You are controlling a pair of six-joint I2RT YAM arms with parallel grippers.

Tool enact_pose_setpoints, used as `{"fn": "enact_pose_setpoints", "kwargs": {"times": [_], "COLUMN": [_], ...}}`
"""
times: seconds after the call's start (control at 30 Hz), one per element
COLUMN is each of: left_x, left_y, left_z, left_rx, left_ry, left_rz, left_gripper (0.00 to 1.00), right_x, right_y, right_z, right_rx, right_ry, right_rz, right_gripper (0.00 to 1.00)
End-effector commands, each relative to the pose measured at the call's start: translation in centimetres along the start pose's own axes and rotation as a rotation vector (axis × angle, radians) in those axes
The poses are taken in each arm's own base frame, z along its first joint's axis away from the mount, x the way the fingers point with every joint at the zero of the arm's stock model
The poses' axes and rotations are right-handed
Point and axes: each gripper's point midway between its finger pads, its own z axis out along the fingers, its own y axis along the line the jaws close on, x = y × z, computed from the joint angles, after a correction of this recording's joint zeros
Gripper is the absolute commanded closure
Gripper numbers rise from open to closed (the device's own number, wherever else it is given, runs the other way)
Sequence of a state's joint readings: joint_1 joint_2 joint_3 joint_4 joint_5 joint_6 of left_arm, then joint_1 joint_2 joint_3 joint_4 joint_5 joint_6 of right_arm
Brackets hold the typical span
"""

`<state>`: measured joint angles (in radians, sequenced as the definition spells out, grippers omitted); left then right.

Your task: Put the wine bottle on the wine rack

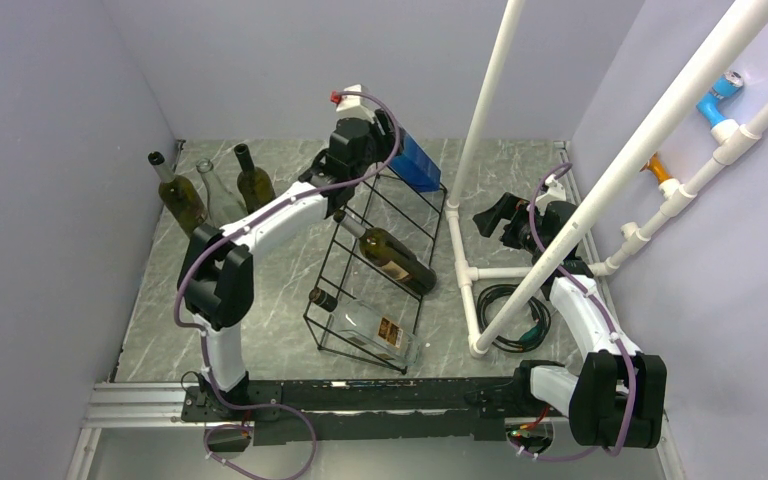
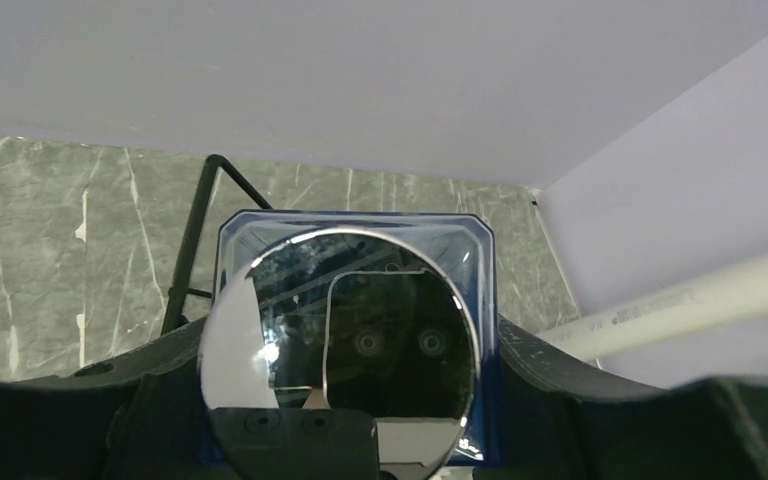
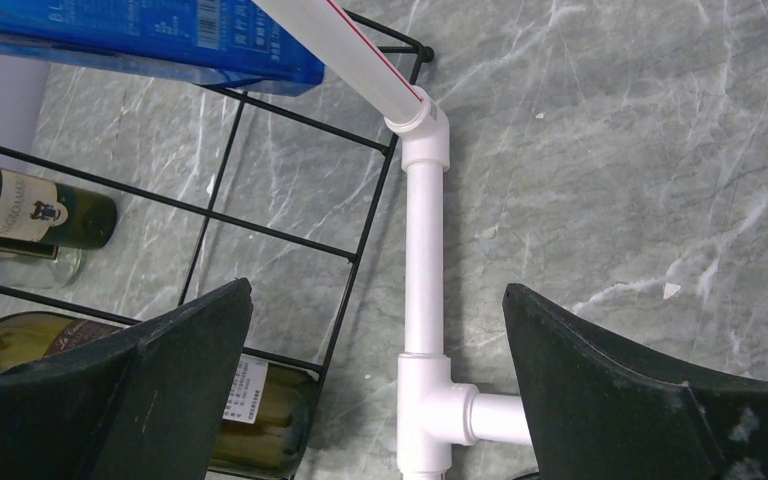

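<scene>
The blue bottle (image 1: 417,163) should stay held in the robot's left gripper: the bottle's loose end is above the rack's wires, short of the rack's corner, so the bottle would drop onto the rack if the gripper opened now. The gripper should first lower the bottle about 6 cm and move it about 3 cm to the right, then let go.
A blue square-sided wine bottle (image 1: 417,163) is held above the far end of the black wire wine rack (image 1: 412,215), not yet lying on its top. My left gripper (image 1: 378,142) is shut on it. In the left wrist view the bottle (image 2: 360,228) fills the space between my fingers, its round mirror-like end facing the camera, with my left gripper (image 2: 348,330) closed around it. My right gripper (image 1: 490,214) hangs open to the right of the rack. In its own view, my right gripper (image 3: 376,290) holds nothing and sits over a white pipe, with the rack (image 3: 270,230) and blue bottle (image 3: 140,40) to the left.
A dark green bottle (image 1: 390,258) and a clear bottle (image 1: 368,325) lie in the rack. Three more bottles (image 1: 180,195) stand at the back left. A white pipe frame (image 1: 465,270) stands right of the rack, with a coiled cable (image 1: 510,310) beside it.
</scene>
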<state>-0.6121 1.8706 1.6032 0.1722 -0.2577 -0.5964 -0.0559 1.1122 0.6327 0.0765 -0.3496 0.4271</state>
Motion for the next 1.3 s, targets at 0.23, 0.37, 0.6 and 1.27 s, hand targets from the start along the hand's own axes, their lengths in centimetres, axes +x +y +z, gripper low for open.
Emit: {"fn": "enact_pose_setpoints", "kwargs": {"times": [0.23, 0.37, 0.6, 1.27], "left_x": [-9.1, -7.8, -6.0, -1.6], "left_y": [-7.3, -6.6, -6.2, -4.9], "left_z": [-0.6, 0.1, 1.2, 2.3], "left_rx": [0.175, 0.15, 0.142, 0.11], "left_ry": [-0.284, -0.263, -0.224, -0.089], "left_rz": [-0.077, -0.087, -0.114, -0.112], "left_gripper": [1.0, 1.0, 1.0, 0.95], "right_x": [-2.2, -2.2, -2.1, -2.0], "right_y": [1.5, 1.5, 1.5, 1.6], "right_z": [-0.2, -0.2, -0.2, 0.0], "right_rx": [-0.049, -0.048, -0.048, -0.055], "right_ry": [-0.058, -0.057, -0.056, -0.05], "right_rz": [-0.029, -0.029, -0.028, -0.023], "right_gripper": [0.0, 0.0, 0.0, 0.0]}}
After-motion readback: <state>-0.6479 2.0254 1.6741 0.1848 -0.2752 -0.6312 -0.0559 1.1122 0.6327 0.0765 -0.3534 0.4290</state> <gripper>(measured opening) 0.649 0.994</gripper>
